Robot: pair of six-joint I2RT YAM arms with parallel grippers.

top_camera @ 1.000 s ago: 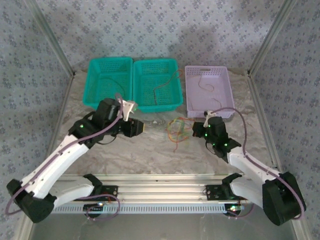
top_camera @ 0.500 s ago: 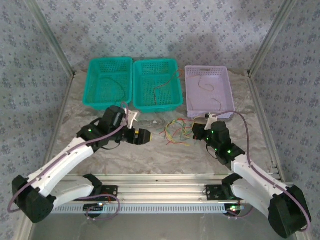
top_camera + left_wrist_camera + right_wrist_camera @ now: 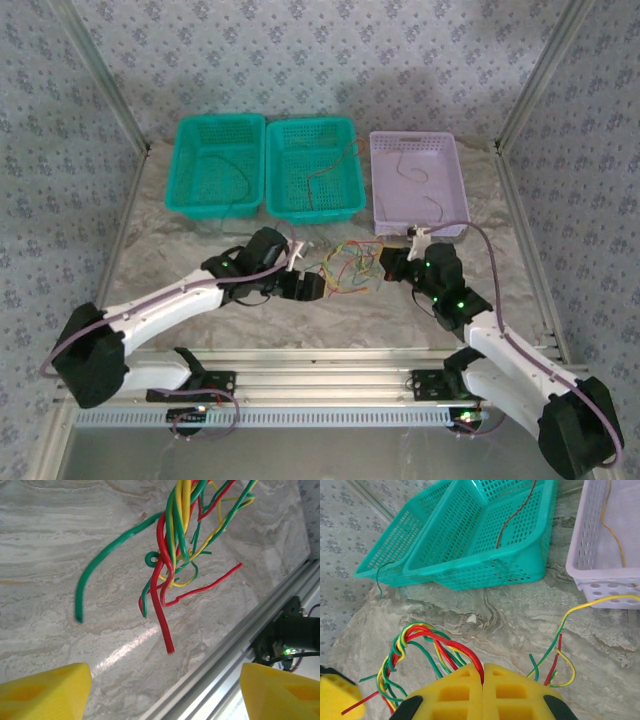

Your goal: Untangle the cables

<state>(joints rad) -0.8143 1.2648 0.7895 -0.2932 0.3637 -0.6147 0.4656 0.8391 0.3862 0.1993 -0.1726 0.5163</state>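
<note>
The hanging parts of the cable heap are opposite the right gripper. My left gripper should grab them next so the red cable can be untangled.
The cables (image 3: 346, 268) lie as a tangled bunch of green, yellow and red wires on the marble table, between the two grippers. My right gripper (image 3: 483, 680) is shut on a red cable (image 3: 452, 650) of the bunch, which arches up to the left of its fingers. More green, yellow and red ends (image 3: 555, 660) stick up to its right. In the top view the right gripper (image 3: 386, 266) is at the bunch's right edge. My left gripper (image 3: 306, 287) sits at the bunch's left edge, open, its yellow fingers (image 3: 45, 690) wide apart. The twisted cables (image 3: 175, 545) hang ahead of it, untouched.
Two teal baskets (image 3: 220, 119) (image 3: 310, 121) and a lilac basket (image 3: 412, 135) stand in a row at the back, each with a thin wire inside. The metal rail (image 3: 225, 655) of the table's near edge runs close to the left gripper.
The left arm has swung right and down to the cable bunch. The right gripper has stayed at the bunch, which has shifted slightly and spread.
</note>
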